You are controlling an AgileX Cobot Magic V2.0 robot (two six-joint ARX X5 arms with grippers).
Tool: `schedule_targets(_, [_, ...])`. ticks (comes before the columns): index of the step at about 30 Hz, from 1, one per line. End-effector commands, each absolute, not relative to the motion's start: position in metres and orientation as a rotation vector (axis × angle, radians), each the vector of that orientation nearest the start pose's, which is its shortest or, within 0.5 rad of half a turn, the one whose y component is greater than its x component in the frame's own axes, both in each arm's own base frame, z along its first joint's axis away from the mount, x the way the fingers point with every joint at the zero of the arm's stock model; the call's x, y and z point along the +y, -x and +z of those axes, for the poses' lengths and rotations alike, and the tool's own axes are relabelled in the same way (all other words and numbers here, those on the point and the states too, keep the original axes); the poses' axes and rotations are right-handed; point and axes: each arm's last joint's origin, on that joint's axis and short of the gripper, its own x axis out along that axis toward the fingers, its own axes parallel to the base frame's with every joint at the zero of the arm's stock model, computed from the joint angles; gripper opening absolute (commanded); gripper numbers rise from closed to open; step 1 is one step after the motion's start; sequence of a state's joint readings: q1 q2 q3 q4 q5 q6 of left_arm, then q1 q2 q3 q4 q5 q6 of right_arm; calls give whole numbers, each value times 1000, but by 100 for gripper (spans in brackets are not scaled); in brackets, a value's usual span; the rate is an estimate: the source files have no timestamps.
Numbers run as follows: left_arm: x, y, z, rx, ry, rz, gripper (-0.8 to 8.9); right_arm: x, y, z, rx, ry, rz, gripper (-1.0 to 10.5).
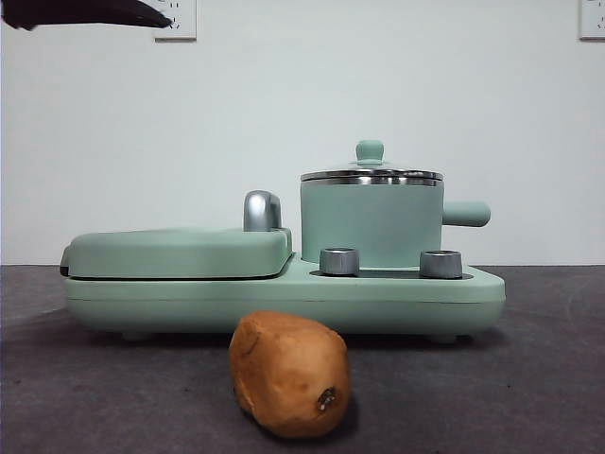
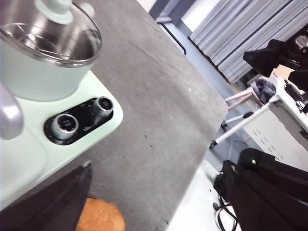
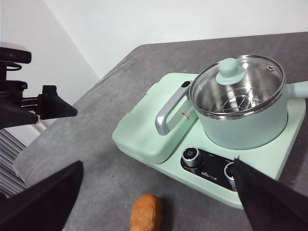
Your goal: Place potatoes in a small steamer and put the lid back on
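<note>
The glass lid [image 1: 371, 175] is too wide for the gripper's fingers, so I need to pick it up next with my left gripper by its narrow mint-green knob [image 1: 370, 151].
The orange-brown potato [image 1: 289, 375] lies on the grey table in front of the appliance, also seen as potato [image 3: 147, 212] and potato [image 2: 100, 217]. The mint-green steamer [image 1: 371, 225] stands on the right half of the base. Its glass lid [image 1: 371, 175] with the green knob sits on it. The steamer [image 3: 240, 120] with its lid [image 3: 238, 86] shows an empty steel inside. My left gripper [image 2: 161, 168] and right gripper [image 3: 158, 163] both hang high above the table, open and holding nothing.
A flat mint-green griddle [image 1: 180, 252] with a chrome handle [image 1: 262, 210] fills the left half of the base. Two knobs [image 1: 339, 261] sit at the front below the pot. A black arm tip [image 1: 85, 11] shows at the top left corner.
</note>
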State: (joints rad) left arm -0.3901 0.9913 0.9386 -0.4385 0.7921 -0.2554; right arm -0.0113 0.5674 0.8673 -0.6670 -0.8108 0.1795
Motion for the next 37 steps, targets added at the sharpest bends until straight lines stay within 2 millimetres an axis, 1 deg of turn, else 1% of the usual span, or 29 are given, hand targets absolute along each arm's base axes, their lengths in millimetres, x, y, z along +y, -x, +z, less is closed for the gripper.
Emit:
schedule_targets(1, [-105,-184,341,639,312,-1129,441,20,-96,348,402,-310,765,496])
schedule_targets(5, [-119,-197,352,645,290,-1144,441,20,-96,348,404,-313,764,496])
schedule_targets(11, [-146,-220,367,687,193,-1099,440,20,-95,346,424,-321,761,496])
schedule_targets(17, [-181,-252,374,726,52,-1023,438,20,-95,346,432,-324,760,496])
schedule_targets(21, [-206,-277,374,707,-34,-976,437,20,-95,346,432,-324,760,496])
schedule_targets(26, [-237,-308,367,640,-135,-898,437,20,-95,346,432,-324,760,496])
schedule_targets(30, [-258,-329,354,584,-194,-868,436,20,-95,346,432,-324,760,496])
schedule_targets(37, [-280,-356,328,517,-180,-868,436,20,-95,346,432,-324,760,496])
